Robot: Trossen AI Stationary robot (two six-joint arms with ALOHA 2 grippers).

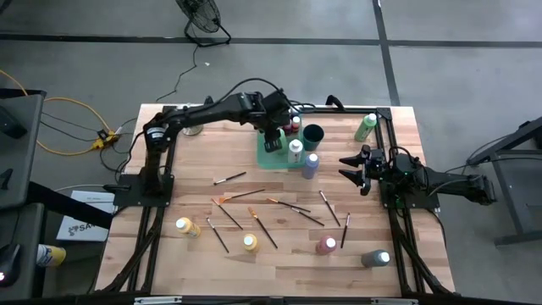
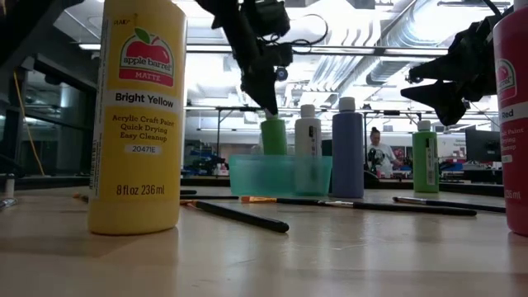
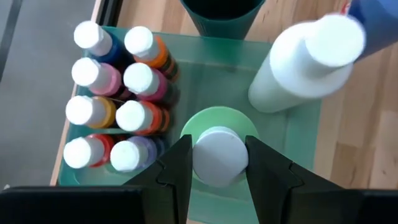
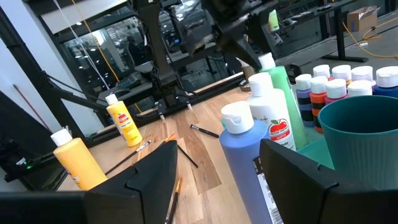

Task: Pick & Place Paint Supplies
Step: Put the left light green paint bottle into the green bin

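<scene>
My left gripper needs to move the green bottle [image 3: 217,119] to the tray's corner by the packed bottles before it lets go, because the bottle is still short of that corner.
My left gripper [image 3: 217,167] is shut on a green paint bottle [image 2: 274,137] with a white cap, above the near end of the pale green tray [image 3: 292,134] at the table's far middle. Several small white-capped paint bottles [image 3: 118,115] stand packed in the tray's other end. A white bottle [image 1: 295,151] stands in the tray and a blue-purple bottle [image 1: 310,165] beside it. My right gripper [image 1: 354,169] waits open at the table's right side, touching nothing. My left gripper pinches the green bottle's white cap [image 3: 217,152] between its two fingers [image 3: 177,171], one on each side. The fingers come from above, slanting down. The bottle stays upright with its lower part inside the tray; whether its base rests on the tray floor I cannot tell.
A dark teal cup [image 1: 313,134] stands at the right side of the tray, another green bottle [image 1: 366,127] at the far right. On the near half lie several thin brushes [image 1: 262,227], two yellow bottles [image 1: 186,227], a red bottle [image 1: 326,246] and a grey one [image 1: 376,257].
</scene>
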